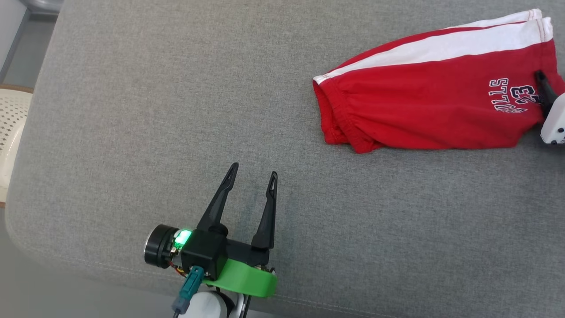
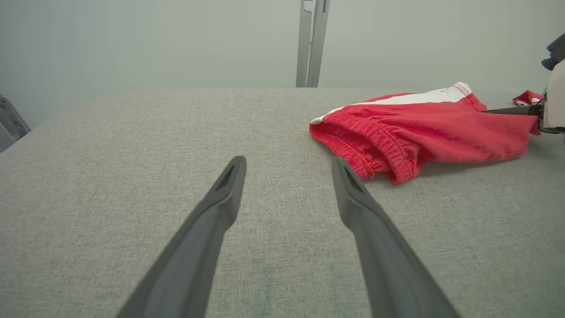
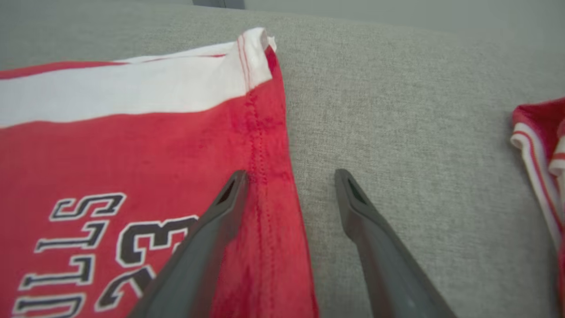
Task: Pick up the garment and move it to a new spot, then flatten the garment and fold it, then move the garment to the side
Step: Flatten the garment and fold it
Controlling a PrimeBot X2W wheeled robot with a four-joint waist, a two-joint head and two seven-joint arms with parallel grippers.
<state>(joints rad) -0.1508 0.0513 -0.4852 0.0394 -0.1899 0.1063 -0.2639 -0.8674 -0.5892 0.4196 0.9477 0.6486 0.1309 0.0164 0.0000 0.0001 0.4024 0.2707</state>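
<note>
The robot's right gripper should fold the red shorts, so it should next grab them by the stitched leg hem (image 3: 273,153) beside the lettering (image 3: 84,233).
The garment (image 1: 423,101) is a pair of red shorts with a white side stripe and dark lettering, lying folded flat at the right of the grey fabric surface (image 1: 154,110). My left gripper (image 1: 254,170) stands open over bare fabric near the front edge, well left of the shorts, with nothing between its fingers. In the left wrist view the garment (image 2: 423,132) lies ahead and right of that gripper (image 2: 289,162). My right gripper (image 3: 291,174) is open at the garment's (image 3: 132,154) hem end. One finger lies over the red cloth, the other over grey fabric.
A second red and white cloth (image 3: 538,145) lies further right of the shorts. A pale perforated chair (image 1: 11,128) stands off the surface's left edge. A metal post (image 2: 311,44) rises behind the far edge. The surface's rounded front edge (image 1: 110,269) runs below my left gripper.
</note>
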